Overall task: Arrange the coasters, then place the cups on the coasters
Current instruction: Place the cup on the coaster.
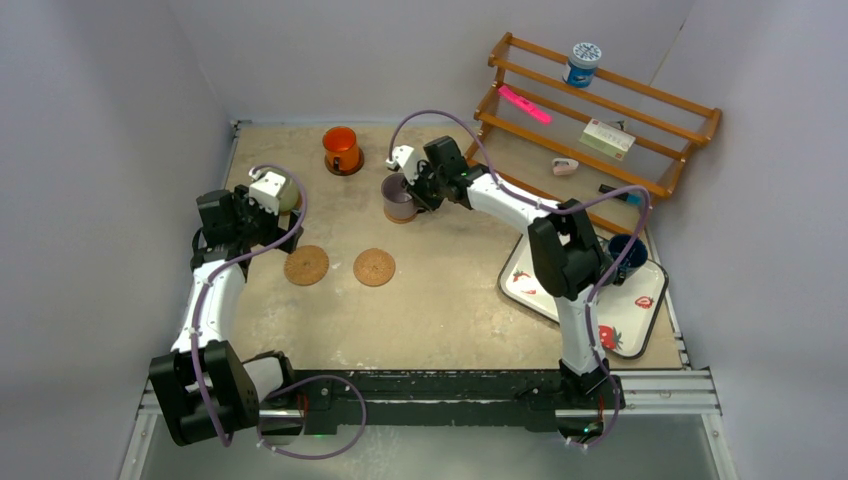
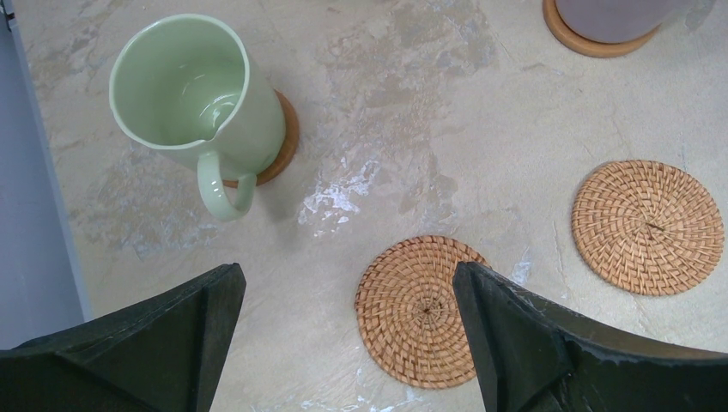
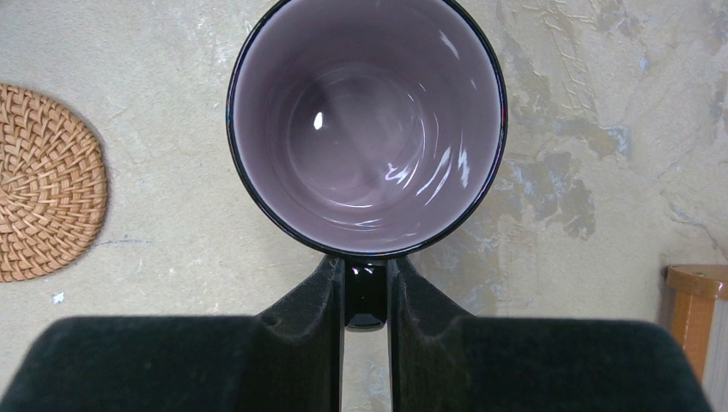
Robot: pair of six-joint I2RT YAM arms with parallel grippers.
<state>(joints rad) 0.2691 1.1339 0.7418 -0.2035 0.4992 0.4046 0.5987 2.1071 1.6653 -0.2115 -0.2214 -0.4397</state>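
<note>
The purple-grey cup is upright and its base is within the rim of the wooden coaster (image 2: 592,39), so it would stand on the coaster. My right gripper should open now.
My right gripper (image 3: 367,275) (image 1: 415,190) is shut on the dark handle (image 3: 367,300) of the purple-grey cup (image 3: 367,120) (image 1: 399,197), which is upright over a wooden coaster (image 2: 592,39). The pale green cup (image 2: 197,94) (image 1: 290,192) stands on a brown coaster (image 2: 285,146). My left gripper (image 2: 348,283) (image 1: 283,238) hangs open and empty beside it, above a bare woven coaster (image 2: 412,309) (image 1: 306,265). A second woven coaster (image 2: 648,225) (image 1: 374,267) lies to its right. At the back, the orange cup (image 1: 341,148) sits on a coaster. The dark blue cup (image 1: 627,252) stands on the tray.
The white strawberry-print tray (image 1: 625,310) lies at the right edge of the table. Behind it, a wooden rack (image 1: 600,110) leans in the back right corner with a blue-and-white tub (image 1: 581,62) and small items on it. One rack leg (image 3: 695,300) shows near my right gripper.
</note>
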